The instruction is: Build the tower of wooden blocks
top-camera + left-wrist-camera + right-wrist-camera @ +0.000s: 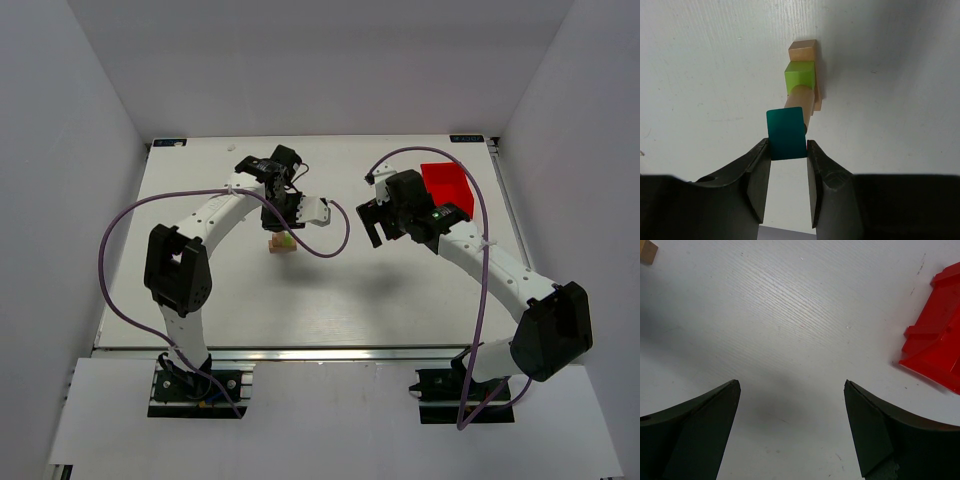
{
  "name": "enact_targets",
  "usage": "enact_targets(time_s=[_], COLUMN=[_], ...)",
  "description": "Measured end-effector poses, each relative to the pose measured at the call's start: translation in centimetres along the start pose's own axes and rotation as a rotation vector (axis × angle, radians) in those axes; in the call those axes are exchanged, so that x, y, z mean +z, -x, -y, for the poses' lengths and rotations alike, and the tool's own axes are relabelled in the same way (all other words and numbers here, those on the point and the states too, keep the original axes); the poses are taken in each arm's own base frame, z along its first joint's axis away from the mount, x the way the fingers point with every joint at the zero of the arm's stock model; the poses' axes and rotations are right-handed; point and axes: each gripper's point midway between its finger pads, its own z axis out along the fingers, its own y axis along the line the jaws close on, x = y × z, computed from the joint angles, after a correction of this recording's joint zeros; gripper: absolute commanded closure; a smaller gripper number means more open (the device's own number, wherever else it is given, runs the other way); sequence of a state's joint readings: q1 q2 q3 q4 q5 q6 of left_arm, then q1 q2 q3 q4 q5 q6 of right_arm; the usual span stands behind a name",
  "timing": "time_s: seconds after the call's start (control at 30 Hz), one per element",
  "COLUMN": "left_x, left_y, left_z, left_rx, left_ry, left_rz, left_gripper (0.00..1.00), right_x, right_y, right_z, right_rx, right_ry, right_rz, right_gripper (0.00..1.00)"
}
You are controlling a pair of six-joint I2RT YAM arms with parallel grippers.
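The left gripper needs to open now, as the teal block stands above the tan cylinder and covers most of the cylinder's end.
The wood block tower (280, 243) stands left of the table's middle. In the left wrist view it is a tan base block (803, 50), a lime-green block (800, 75) and a tan cylinder (800, 98). A teal block (786, 132) sits at the top, above the cylinder, and my left gripper (787, 146) is shut on its sides. Whether the teal block rests on the cylinder I cannot tell. My right gripper (790, 385) hovers open over bare table, with nothing between its fingers, to the right of the tower (372, 225).
A red plastic bin (447, 185) sits at the back right, beside the right arm, and its edge (937, 350) shows in the right wrist view. A tan block corner (646, 251) shows at that view's top left. White walls enclose the table.
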State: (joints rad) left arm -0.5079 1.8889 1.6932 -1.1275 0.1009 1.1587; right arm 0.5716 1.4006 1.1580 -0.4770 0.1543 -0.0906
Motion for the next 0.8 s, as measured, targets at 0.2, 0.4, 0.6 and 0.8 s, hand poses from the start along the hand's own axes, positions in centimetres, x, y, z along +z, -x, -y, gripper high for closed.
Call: enact_targets(time_s=[0.2,0.4,0.6,0.8], left_x=[-0.12,-0.22,-0.21,-0.21], left_y=[-0.02,0.09,0.13,0.12], left_z=[0.35,0.34,0.27,0.13], left_rx=[-0.001,-0.001,-0.007,-0.012], left_ry=[-0.016,-0.017,-0.013,-0.006], left_rz=[0.000,0.005,0.006,0.005], left_gripper=[0.59,0.56,0.53,0.48], right_x=[0.00,0.00,0.00,0.00], right_y=[0.00,0.00,0.00,0.01], right_z=[-0.01,-0.01,-0.01,-0.01], right_rx=[0.000,0.000,0.000,0.000], right_ry=[0.000,0.001,0.000,0.000], right_rz=[0.000,0.000,0.000,0.000], right_gripper=[0.11,0.10,0.11,0.11])
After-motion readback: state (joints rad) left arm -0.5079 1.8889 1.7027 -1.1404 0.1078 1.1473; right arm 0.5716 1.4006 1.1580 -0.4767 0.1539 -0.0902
